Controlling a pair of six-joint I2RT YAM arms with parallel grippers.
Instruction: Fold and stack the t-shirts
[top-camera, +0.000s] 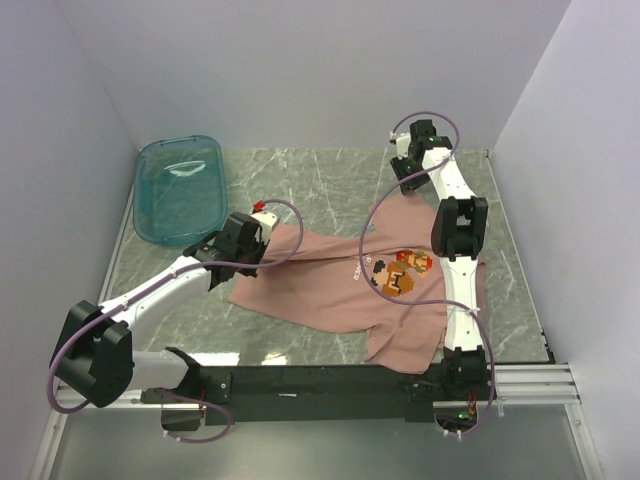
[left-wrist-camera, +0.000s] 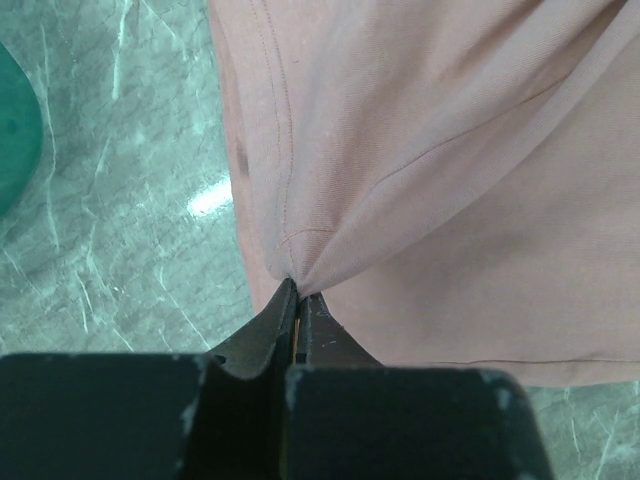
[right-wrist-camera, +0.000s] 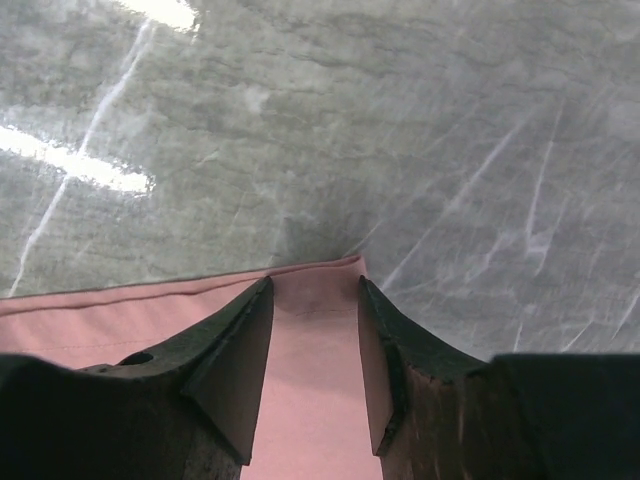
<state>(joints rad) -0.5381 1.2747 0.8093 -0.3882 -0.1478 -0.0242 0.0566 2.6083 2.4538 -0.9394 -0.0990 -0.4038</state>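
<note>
I need to grab the dusty-pink t-shirt (top-camera: 330, 285) next with my right gripper, by the hem at its far corner. Both grippers can then spread and fold the t-shirt.
A dusty-pink t-shirt (top-camera: 330, 285) lies spread across the middle of the marble table, its pixel-figure print (top-camera: 402, 272) facing up. My left gripper (top-camera: 268, 240) is at the shirt's left edge. In the left wrist view it (left-wrist-camera: 297, 288) is shut on a pinch of pink fabric (left-wrist-camera: 450, 150), and folds radiate from the fingertips. My right gripper (top-camera: 408, 188) is at the shirt's far right corner. In the right wrist view its jaws (right-wrist-camera: 315, 285) stand open on either side of that corner (right-wrist-camera: 310, 400), with the hem edge just past the tips.
A teal see-through tub (top-camera: 180, 185) stands at the back left, and its rim (left-wrist-camera: 15, 130) shows beside the left gripper. White walls close in the table on three sides. A black rail (top-camera: 320, 385) runs along the near edge.
</note>
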